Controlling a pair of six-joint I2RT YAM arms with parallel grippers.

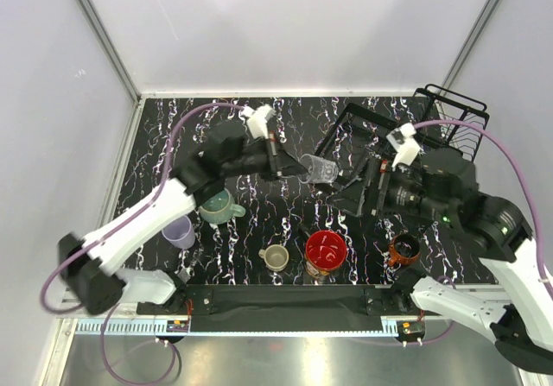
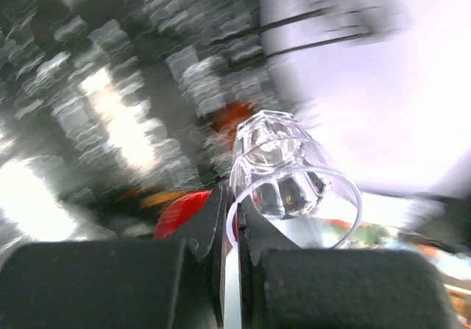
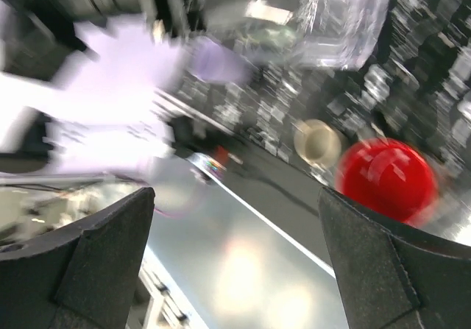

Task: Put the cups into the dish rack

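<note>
The clear glass needs to go rim-first into the dish rack (image 1: 449,101), so my right gripper will grab it around its base end (image 1: 331,172), opposite the glass's rim.
My left gripper (image 1: 292,167) is shut on the rim of the clear glass (image 1: 320,170) and holds it tipped on its side above the table, just left of the black wire dish rack (image 1: 449,101). In the left wrist view the fingers (image 2: 213,218) pinch the glass wall (image 2: 283,167). My right gripper (image 1: 359,193) is open and empty at the rack's near left corner, its fingers (image 3: 96,255) wide apart. On the table stand the teal mug (image 1: 220,206), lavender tumbler (image 1: 179,230), beige mug (image 1: 276,257), red-inside dark mug (image 1: 326,249) and orange mug (image 1: 403,249).
The rack sits at the table's far right, its raised slotted end against the right wall. White walls close in the left, back and right sides. The right wrist view is blurred; the red-inside mug (image 3: 386,178) and beige mug (image 3: 318,141) show in it.
</note>
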